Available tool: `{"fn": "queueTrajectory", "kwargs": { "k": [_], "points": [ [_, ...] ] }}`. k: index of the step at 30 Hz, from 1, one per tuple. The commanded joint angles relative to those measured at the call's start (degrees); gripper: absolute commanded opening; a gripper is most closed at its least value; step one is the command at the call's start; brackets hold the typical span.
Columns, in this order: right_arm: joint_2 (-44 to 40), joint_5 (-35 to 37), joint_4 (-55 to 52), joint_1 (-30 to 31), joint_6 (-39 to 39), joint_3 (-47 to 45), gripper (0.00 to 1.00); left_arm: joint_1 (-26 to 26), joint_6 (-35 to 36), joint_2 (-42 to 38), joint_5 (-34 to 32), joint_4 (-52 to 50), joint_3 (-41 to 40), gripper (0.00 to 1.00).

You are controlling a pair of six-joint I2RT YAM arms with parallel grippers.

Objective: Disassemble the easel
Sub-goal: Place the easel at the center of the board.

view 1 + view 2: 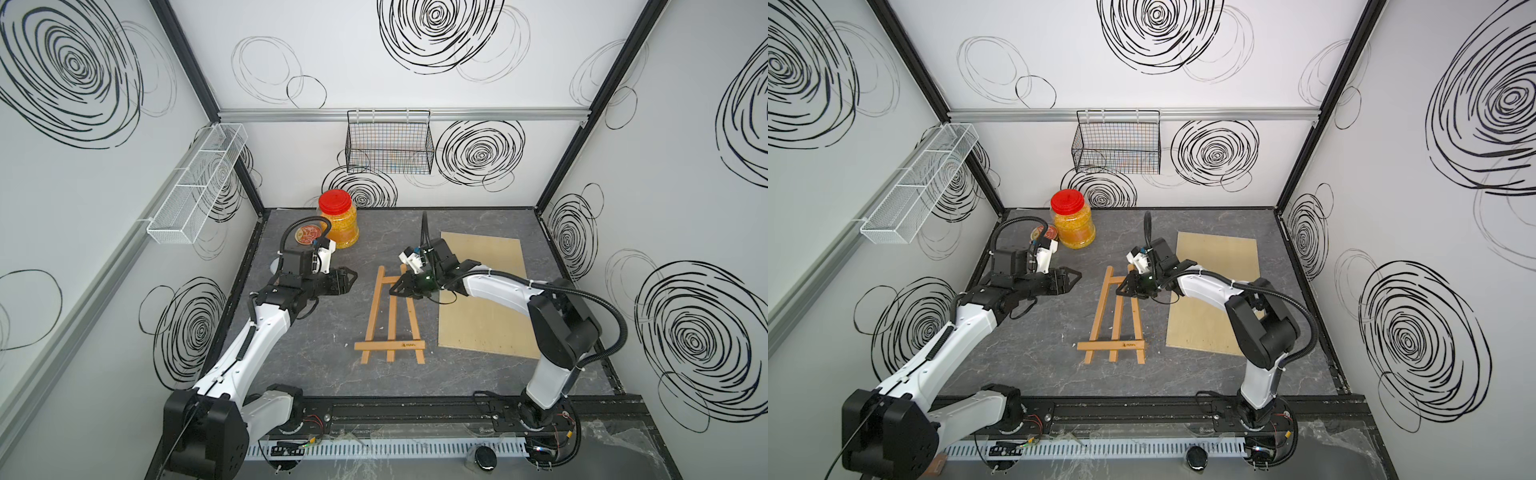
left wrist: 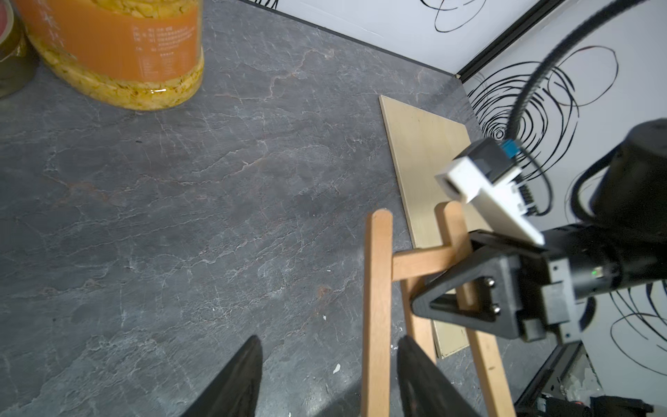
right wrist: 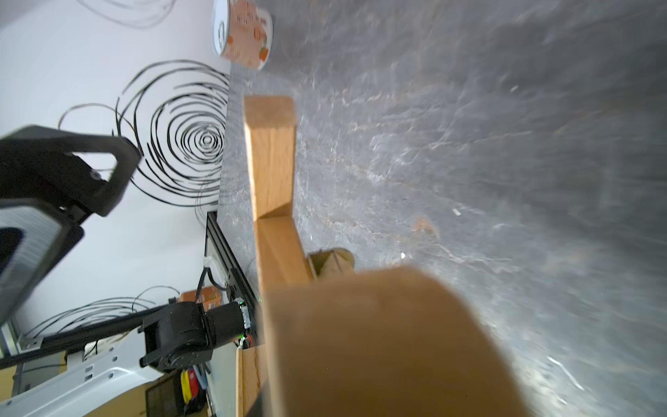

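Note:
The top ends of the easel's legs are still raised off the grey tabletop, so the easel comes down before my right gripper releases it.
The easel (image 1: 390, 316) (image 1: 1116, 316) is held with its top end up off the grey table in both top views, its ledge strip (image 1: 390, 345) toward the front. My right gripper (image 1: 395, 291) (image 1: 1122, 290) is shut on the upper part of its right slanted leg, just below the top crossbar; the left wrist view shows that grip (image 2: 427, 301). In the right wrist view, blurred wood of the easel (image 3: 274, 169) hides the jaws. My left gripper (image 1: 352, 279) (image 1: 1076, 277) (image 2: 329, 343) hovers open to the left of the easel's top and holds nothing. The left leg (image 2: 377, 307) is near one fingertip.
A pale plywood board (image 1: 482, 291) lies flat right of the easel, under the right arm. A red-lidded jar (image 1: 338, 220) and a small round tin (image 1: 307, 235) stand at the back left behind the left wrist. Wire baskets (image 1: 388, 141) hang on the walls.

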Motion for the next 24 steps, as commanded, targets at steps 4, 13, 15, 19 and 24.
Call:
{"fn": "queueTrajectory", "kwargs": {
  "k": [4, 13, 15, 19, 24],
  "points": [
    [3.6, -5.5, 7.6, 0.5, 2.7, 1.5, 0.05, 3.8, -1.3, -2.4, 3.3, 3.3, -3.7, 0.62],
    [7.8, -6.9, 11.7, -1.1, 2.4, -2.8, 0.06, 6.3, -1.4, -2.5, 4.9, 4.2, -9.0, 0.62],
    [8.4, -6.9, 12.1, -1.7, 2.3, -3.6, 0.07, 6.8, -1.5, -2.3, 5.2, 4.7, -10.0, 0.62],
    [9.2, -6.2, 12.0, -2.4, 1.4, -4.5, 0.12, 7.1, -1.5, -1.7, 5.2, 5.9, -12.0, 0.62],
    [9.6, -4.5, 10.4, -2.9, -0.2, -4.9, 0.16, 7.2, -1.7, 0.0, 5.7, 7.2, -13.1, 0.62]
  ]
}}
